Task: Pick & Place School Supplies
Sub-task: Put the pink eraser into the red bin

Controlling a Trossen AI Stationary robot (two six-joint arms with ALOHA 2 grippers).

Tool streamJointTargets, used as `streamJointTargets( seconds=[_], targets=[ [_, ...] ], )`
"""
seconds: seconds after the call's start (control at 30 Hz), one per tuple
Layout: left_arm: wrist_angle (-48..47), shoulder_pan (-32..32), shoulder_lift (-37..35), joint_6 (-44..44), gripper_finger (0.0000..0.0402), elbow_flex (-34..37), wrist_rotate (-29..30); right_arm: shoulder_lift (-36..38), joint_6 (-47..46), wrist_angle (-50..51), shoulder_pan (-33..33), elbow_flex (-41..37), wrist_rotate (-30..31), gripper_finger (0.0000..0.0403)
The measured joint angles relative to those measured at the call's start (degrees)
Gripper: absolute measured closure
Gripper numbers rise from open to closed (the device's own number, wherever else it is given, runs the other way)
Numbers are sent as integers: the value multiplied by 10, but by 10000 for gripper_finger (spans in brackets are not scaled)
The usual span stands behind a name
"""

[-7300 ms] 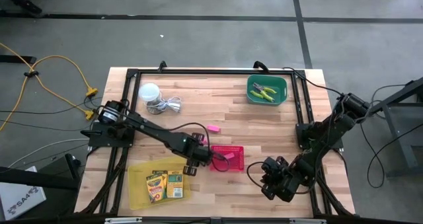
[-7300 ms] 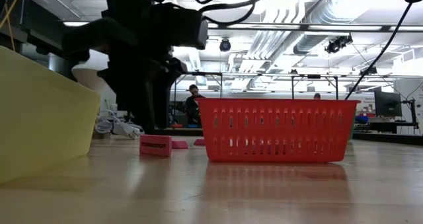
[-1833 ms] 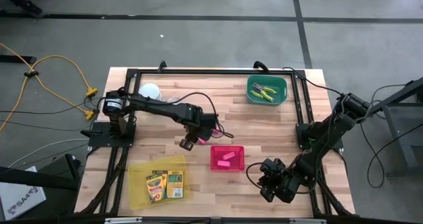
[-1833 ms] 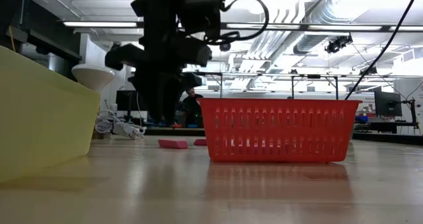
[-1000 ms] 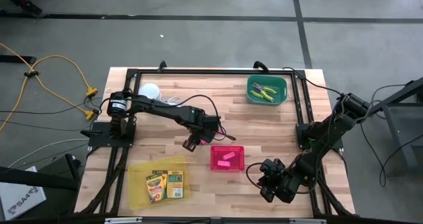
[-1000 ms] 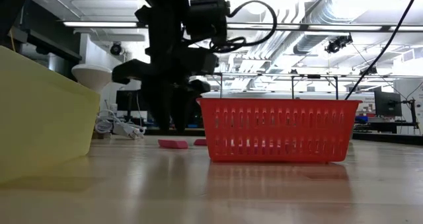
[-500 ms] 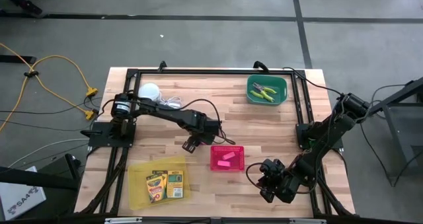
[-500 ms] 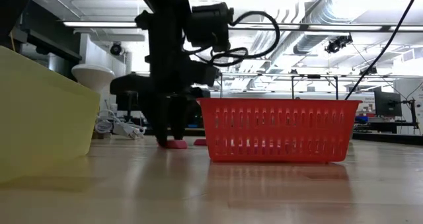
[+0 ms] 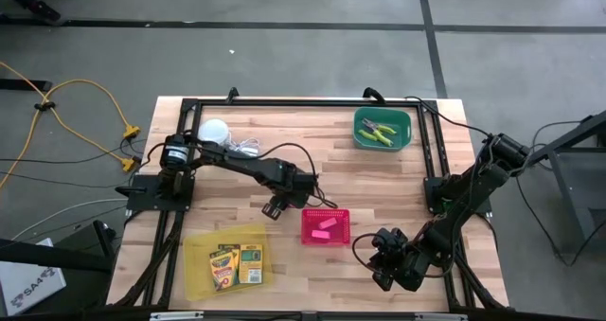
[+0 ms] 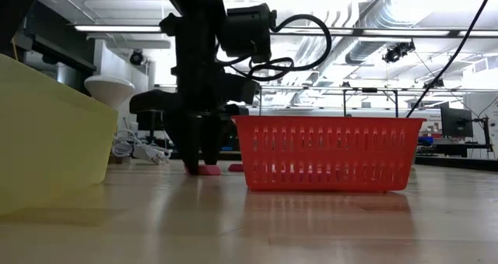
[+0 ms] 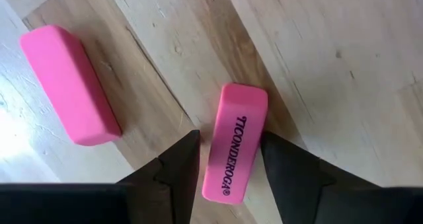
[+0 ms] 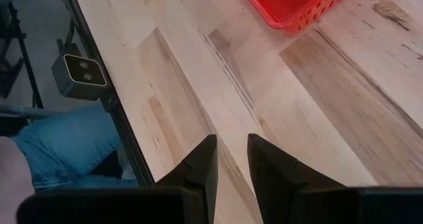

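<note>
My left gripper's fingers are low on either side of the eraser, so it is now time to close on the printed pink eraser [image 11: 234, 142].
My left gripper [image 9: 299, 187] [image 10: 199, 164] points straight down at the table's middle, open. Its fingertips [image 11: 228, 168] stand on either side of a pink eraser [image 11: 234, 151] [image 10: 208, 170] that lies flat on the wood. A second pink eraser [image 11: 69, 85] [image 10: 235, 167] lies flat beside it. The red basket [image 9: 325, 228] holds two more erasers [image 9: 324, 223]. Crayon boxes [image 9: 235, 263] lie in the yellow tray [image 9: 199, 264]. Green-handled tools [image 9: 381, 130] lie in the green tray [image 9: 402, 132]. My right gripper [image 9: 383, 264] [image 12: 231, 161] waits near the table's near right edge, slightly open. My left gripper comes from above, pointing down, with one finger [image 11: 178, 168] on each long side of the printed eraser's end [image 11: 221, 187], across its length. The eraser lies flat on the table. Whether the fingers touch it, I cannot tell.
A white round object [image 9: 215, 131] with coiled cable [image 9: 244, 149] lies at the far left. The red basket [image 10: 327, 151] stands just right of the left gripper. A black frame rail [image 9: 303, 101] runs round the table. A person's blue trouser leg [image 12: 73, 151] shows beyond the near edge.
My left gripper has come down from beside the red basket until its fingertips stand at the table on either side of one eraser, shifting slightly right and toward the table's near side. The erasers have stayed in place. In the last half second it has kept almost still.
</note>
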State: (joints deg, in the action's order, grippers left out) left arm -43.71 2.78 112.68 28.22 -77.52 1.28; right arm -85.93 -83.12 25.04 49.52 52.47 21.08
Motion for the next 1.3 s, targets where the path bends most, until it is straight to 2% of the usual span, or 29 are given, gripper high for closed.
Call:
streamJointTargets(
  seconds=[0.13, 0.5, 0.83, 1.07, 1.3],
  targets=[
    [-3, 5, 0, 0, 251, 0, 2, 0, 0, 0, 0, 0, 0, 331],
    [-10, 8, 0, -11, 312, 1, 1, 0, 5, 0, 0, 0, 0, 331],
    [-11, 8, -2, -12, 318, 1, 17, 0, 5, 0, 0, 0, 0, 331],
    [-20, 8, -41, -12, 319, 3, 65, 0, 5, 0, 0, 0, 0, 331],
    [-4, 24, -87, -12, 320, 2, 67, 0, 9, 0, 0, 0, 0, 331]
  ],
)
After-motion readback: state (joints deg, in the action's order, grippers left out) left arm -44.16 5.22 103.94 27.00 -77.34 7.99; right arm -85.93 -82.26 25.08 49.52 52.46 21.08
